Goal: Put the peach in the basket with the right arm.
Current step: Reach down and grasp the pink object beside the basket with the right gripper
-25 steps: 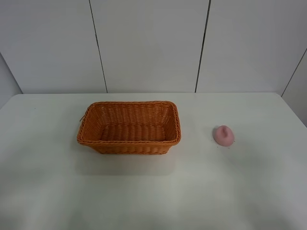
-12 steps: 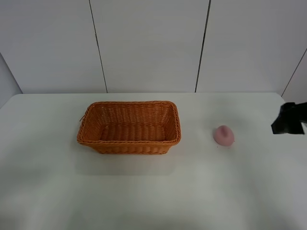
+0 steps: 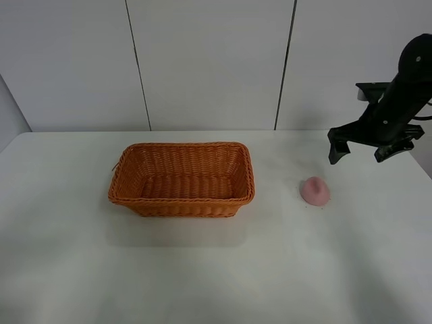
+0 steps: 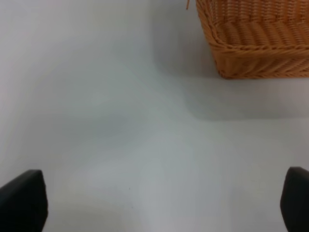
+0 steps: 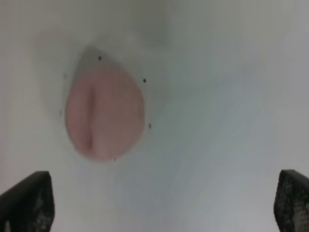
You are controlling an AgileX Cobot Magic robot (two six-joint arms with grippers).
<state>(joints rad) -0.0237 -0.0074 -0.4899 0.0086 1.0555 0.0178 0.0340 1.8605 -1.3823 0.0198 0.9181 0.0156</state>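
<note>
My right gripper grabs the pink peach [image 3: 315,191] by its rounded sides next, to put the peach in the orange wicker basket [image 3: 181,178].
The pink peach [image 3: 315,191] lies on the white table, to the right of the orange wicker basket [image 3: 181,178]. My right gripper [image 3: 363,154] hangs open above the table, up and to the right of the peach, not touching it. In the right wrist view the peach [image 5: 105,112] sits blurred below, between and ahead of the two spread fingertips [image 5: 26,202]. The left wrist view shows a corner of the basket [image 4: 256,38] and my left gripper [image 4: 154,203], open with its fingertips [image 4: 21,200] wide apart over bare table. The left arm is out of the exterior view.
The white table [image 3: 216,270] stretches around the basket and peach. A panelled white wall [image 3: 209,64] stands behind the table's far edge. The basket holds nothing.
The right arm came in from the right edge and went left, now hanging above and right of the peach. Peach and basket have not moved.
</note>
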